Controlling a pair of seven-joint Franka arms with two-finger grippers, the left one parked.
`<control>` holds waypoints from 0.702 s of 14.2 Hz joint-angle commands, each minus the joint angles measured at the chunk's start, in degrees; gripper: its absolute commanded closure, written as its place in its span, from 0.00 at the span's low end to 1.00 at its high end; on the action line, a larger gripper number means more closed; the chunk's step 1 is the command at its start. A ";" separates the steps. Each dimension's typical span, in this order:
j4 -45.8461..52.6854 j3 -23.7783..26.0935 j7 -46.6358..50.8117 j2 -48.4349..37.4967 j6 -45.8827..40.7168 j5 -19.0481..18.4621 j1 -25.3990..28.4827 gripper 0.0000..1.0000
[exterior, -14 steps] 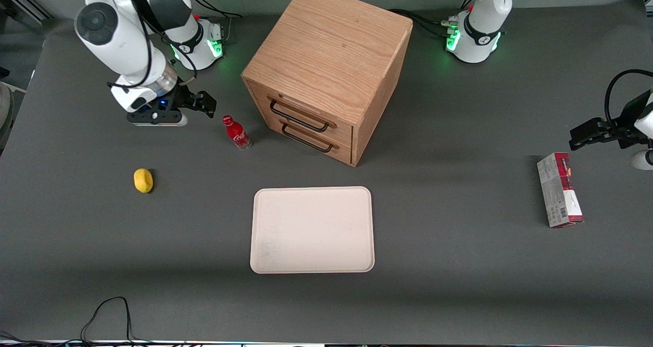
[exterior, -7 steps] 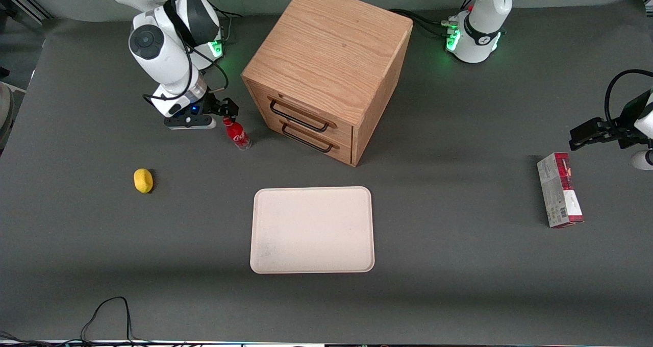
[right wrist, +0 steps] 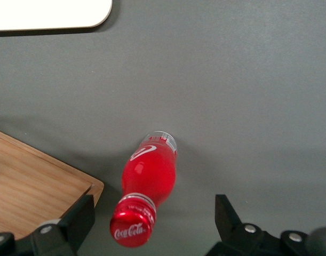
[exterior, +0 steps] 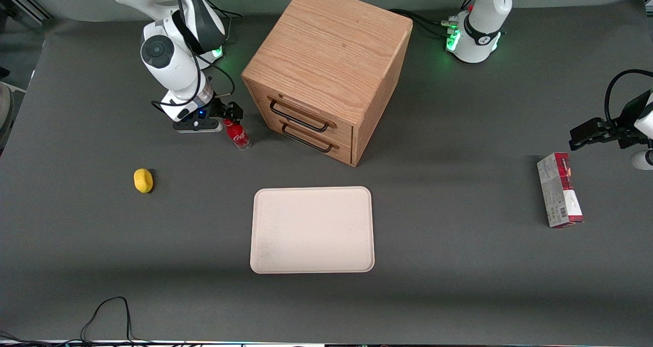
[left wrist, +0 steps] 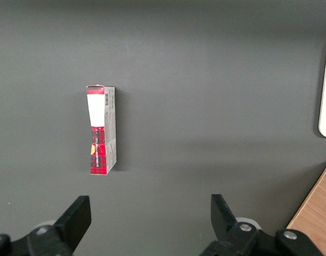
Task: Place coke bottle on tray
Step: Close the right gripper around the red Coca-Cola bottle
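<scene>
The coke bottle should go onto the pale tray (right wrist: 48,12), so my right gripper next needs to grab it by its red end with the cap (right wrist: 133,221).
The coke bottle (exterior: 239,135) is small and red and stands upright on the table, beside the wooden cabinet. My right gripper (exterior: 230,113) hangs just above its cap, fingers open. In the right wrist view the red cap and body of the bottle (right wrist: 149,178) sit between the two open fingers of the gripper (right wrist: 152,220), closer to one finger than the other, and neither finger touches it. The pale cream tray (exterior: 312,229) lies flat and bare, nearer the front camera than the bottle. One corner of the tray (right wrist: 45,13) shows in the right wrist view.
The wooden drawer cabinet (exterior: 326,71) stands close beside the bottle, and its corner (right wrist: 29,186) shows in the right wrist view. A yellow lemon (exterior: 143,180) lies toward the working arm's end. A red-and-grey carton (exterior: 559,190) lies toward the parked arm's end.
My right gripper has come down, shifting only a little sideways, and now sits over the bottle's cap. The bottle has not moved.
</scene>
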 commanded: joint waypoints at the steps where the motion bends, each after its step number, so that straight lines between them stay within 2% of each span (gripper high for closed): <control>1: -0.50 0.31 1.15 1.36 2.83 1.26 0.65 0.07; 8: -0.41 0.57 1.15 2.59 3.27 1.26 0.65 0.76; 10: -0.15 0.66 1.06 2.69 3.10 1.26 0.65 0.88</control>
